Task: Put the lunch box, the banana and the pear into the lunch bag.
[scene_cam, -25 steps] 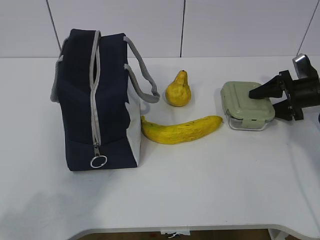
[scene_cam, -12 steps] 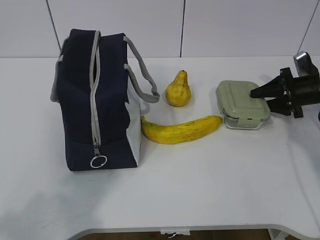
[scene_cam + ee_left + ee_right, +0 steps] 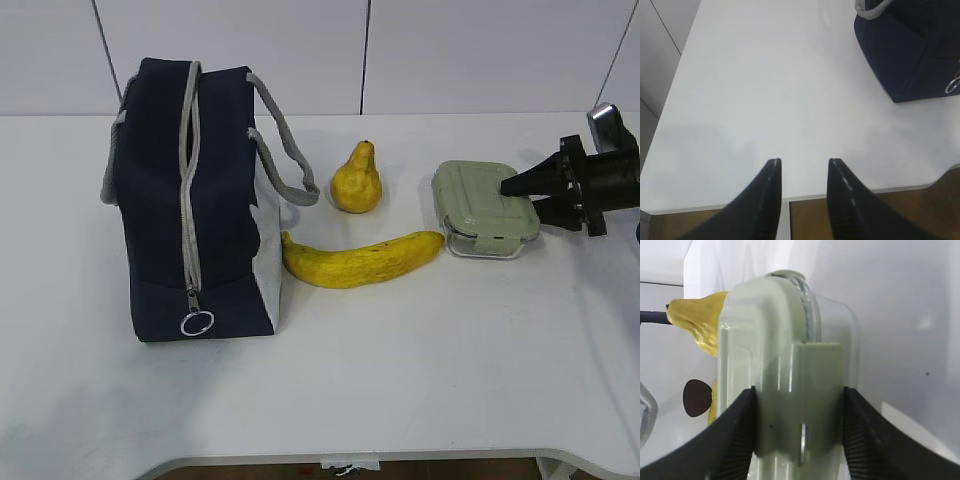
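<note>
I will next grab the lunch bag [image 3: 190,200] with my left gripper by its left side, where the grey handle is attached. That will open up the bag for packing.
The lunch box [image 3: 485,207], clear with a sage-green lid, sits at the right of the table. My right gripper [image 3: 520,197] is shut on its right end, and in the right wrist view both fingers press the sides of the lid clip [image 3: 798,390]. The banana [image 3: 360,260] lies left of the box, its tip almost touching it. Behind the banana stands the pear [image 3: 356,180], also seen as the pear [image 3: 695,320] past the box. The navy lunch bag [image 3: 190,200] stands at the left. My left gripper [image 3: 803,161] hangs open and empty over the table's front edge, left of the lunch bag [image 3: 910,55].
The bag's grey zipper runs down its near face to a ring pull [image 3: 197,323]. Grey handles [image 3: 285,140] droop toward the pear. White table [image 3: 420,370] lies bare in front of the fruit. The table's front edge [image 3: 715,206] is just under the left fingers.
The right gripper's fingers closed onto the lunch box's end. The box shifted a little left and away from the camera. The left arm, bag, banana and pear stayed put.
</note>
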Robot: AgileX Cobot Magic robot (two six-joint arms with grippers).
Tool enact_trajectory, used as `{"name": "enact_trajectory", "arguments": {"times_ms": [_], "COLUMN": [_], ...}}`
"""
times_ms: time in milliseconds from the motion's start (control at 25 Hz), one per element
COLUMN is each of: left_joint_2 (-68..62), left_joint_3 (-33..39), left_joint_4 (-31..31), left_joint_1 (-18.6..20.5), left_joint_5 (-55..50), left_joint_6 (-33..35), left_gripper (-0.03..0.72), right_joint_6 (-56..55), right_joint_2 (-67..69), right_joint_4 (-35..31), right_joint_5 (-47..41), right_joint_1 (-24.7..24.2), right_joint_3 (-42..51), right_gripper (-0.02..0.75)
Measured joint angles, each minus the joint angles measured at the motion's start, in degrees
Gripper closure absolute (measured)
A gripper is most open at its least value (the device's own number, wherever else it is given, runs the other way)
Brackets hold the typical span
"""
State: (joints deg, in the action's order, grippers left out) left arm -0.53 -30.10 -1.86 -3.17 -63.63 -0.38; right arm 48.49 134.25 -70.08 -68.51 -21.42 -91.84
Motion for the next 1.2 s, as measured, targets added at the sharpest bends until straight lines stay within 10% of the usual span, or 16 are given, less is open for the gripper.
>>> {"name": "enact_trajectory", "arguments": {"times_ms": [1200], "left_joint_2": [-2.0], "left_joint_3": [-0.4], "left_joint_4": [3.4], "left_joint_1": [0.0], "left_joint_5": [-1.2], "left_joint_6": [0.0], "left_gripper": [0.448], "right_joint_6": [-15.5], "right_joint_2": [-11.7], "right_joint_4": [9.2], "right_joint_5": [1.5], "right_joint_1": [0.3], "right_joint_3": [0.1], "right_gripper": [0.363]}}
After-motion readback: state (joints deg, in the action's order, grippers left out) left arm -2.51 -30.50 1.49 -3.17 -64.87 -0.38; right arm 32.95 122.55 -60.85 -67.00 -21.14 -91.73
